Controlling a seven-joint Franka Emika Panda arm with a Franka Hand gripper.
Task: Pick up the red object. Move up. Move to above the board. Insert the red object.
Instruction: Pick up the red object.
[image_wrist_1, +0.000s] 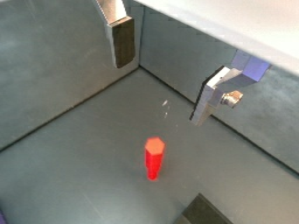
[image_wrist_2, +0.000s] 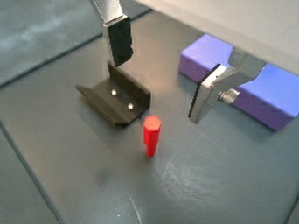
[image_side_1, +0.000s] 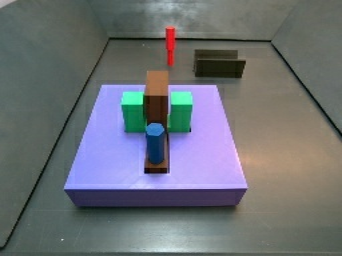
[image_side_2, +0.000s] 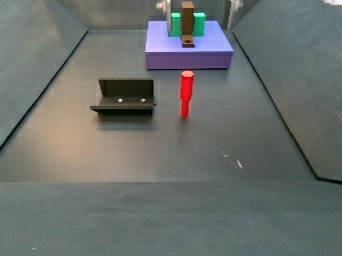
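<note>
My gripper picks up the red object, an upright long thin peg, by its upper part, near the peg's top end (image_side_1: 170, 34), next, to insert it.
The red object (image_wrist_2: 151, 136) is a thin red peg standing upright on the grey floor, also seen in a wrist view (image_wrist_1: 155, 157) and in both side views (image_side_1: 170, 42) (image_side_2: 187, 92). My gripper (image_wrist_2: 160, 87) hangs above the floor near it, open and empty, and also shows in a wrist view (image_wrist_1: 162, 87). The peg is apart from both fingers (image_wrist_2: 119, 48), not between them. The board (image_side_1: 158, 105) is a dark-brown bar lying on the purple slab (image_side_1: 201, 160), also seen in a side view (image_side_2: 189, 25). The gripper shows at the top edge of one side view.
The fixture (image_wrist_2: 114, 98) stands on the floor beside the red peg, seen also in both side views (image_side_1: 219, 64) (image_side_2: 123, 97). A blue peg (image_side_1: 155, 143) stands in the board. A green block (image_side_1: 132, 112) flanks the board. Grey walls (image_side_2: 47, 70) enclose the floor.
</note>
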